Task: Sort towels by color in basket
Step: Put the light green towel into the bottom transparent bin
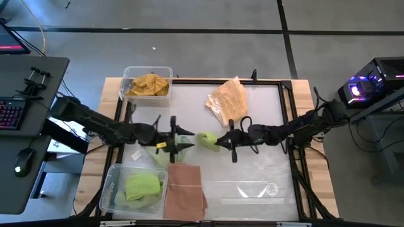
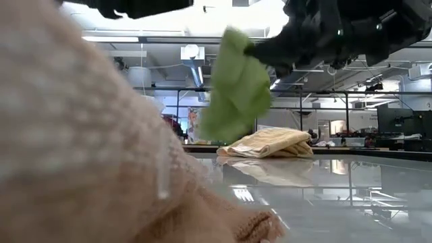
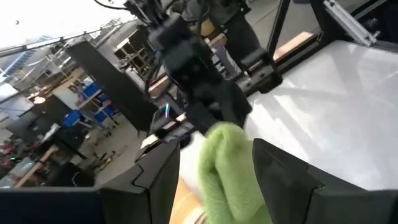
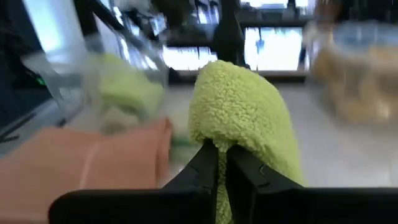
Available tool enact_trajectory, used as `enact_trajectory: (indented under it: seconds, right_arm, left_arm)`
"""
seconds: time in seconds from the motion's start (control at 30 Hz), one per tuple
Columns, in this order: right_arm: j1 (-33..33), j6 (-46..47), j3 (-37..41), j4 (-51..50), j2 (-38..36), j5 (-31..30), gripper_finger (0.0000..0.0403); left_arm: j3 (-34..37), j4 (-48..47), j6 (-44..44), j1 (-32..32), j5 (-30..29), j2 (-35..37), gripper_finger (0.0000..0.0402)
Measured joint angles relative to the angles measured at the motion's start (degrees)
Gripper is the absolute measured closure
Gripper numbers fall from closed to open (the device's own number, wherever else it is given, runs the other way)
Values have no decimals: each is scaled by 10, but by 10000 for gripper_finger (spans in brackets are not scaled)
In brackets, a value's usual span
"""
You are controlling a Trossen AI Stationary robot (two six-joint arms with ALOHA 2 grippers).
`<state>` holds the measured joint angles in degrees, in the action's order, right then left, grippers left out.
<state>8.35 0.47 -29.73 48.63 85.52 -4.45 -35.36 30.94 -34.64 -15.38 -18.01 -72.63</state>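
Observation:
The green towel needs to be sorted into the bin of green towels, so the left gripper should grab it by its free bunched end (image 1: 203, 137) (image 3: 227, 149) next.
A light green towel (image 1: 206, 139) hangs in the air over the table's middle, between my two grippers. My right gripper (image 1: 219, 141) is shut on it; the low view shows the towel (image 2: 236, 88) hanging clear of the table. My left gripper (image 3: 214, 148) is open, with one finger on either side of the towel's free end (image 3: 230, 174). A salmon pink towel (image 1: 186, 188) lies flat at the near edge. A pale peach check towel (image 1: 227, 101) lies folded at the far middle. Mustard yellow towels (image 1: 148, 85) fill the far-left bin. Green towels (image 1: 142, 187) lie in the near-left bin. My right gripper pinches a fold of the green towel (image 4: 217, 134) between its two shut fingers, coming level from the table's right. The cloth bulges over the fingertips and hangs below them, slack and clear of the table. My left gripper: I cannot tell whether its open fingers (image 3: 158, 171) touch the towel.
A clear bin (image 1: 129, 74) stands at the far left corner and another (image 1: 112, 183) at the near left. A clear lid or tray (image 1: 259, 189) lies at the near right. The salmon towel (image 2: 81, 148) fills the low view's left. A dark frame (image 1: 287, 113) edges the work surface.

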Motion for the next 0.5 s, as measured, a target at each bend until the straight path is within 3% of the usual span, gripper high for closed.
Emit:
enact_trajectory:
  seconds: [0.1, 0.2, 0.37, 0.5]
  right_arm:
    - [3, -16, 0, 40, 0, 28, 388]
    - [3, -20, -1, 55, 0, 52, 388]
    - [3, -20, -1, 51, 0, 59, 387]
    - [3, -20, -1, 51, 0, 111, 387]
  left_arm:
    - [0, 42, -5, 4, 31, -47, 213]
    - [0, 102, -62, 9, 66, -94, 213]
    - [-20, 162, -122, 16, 41, -158, 213]
    - [-42, 158, -92, 32, 27, -197, 213]
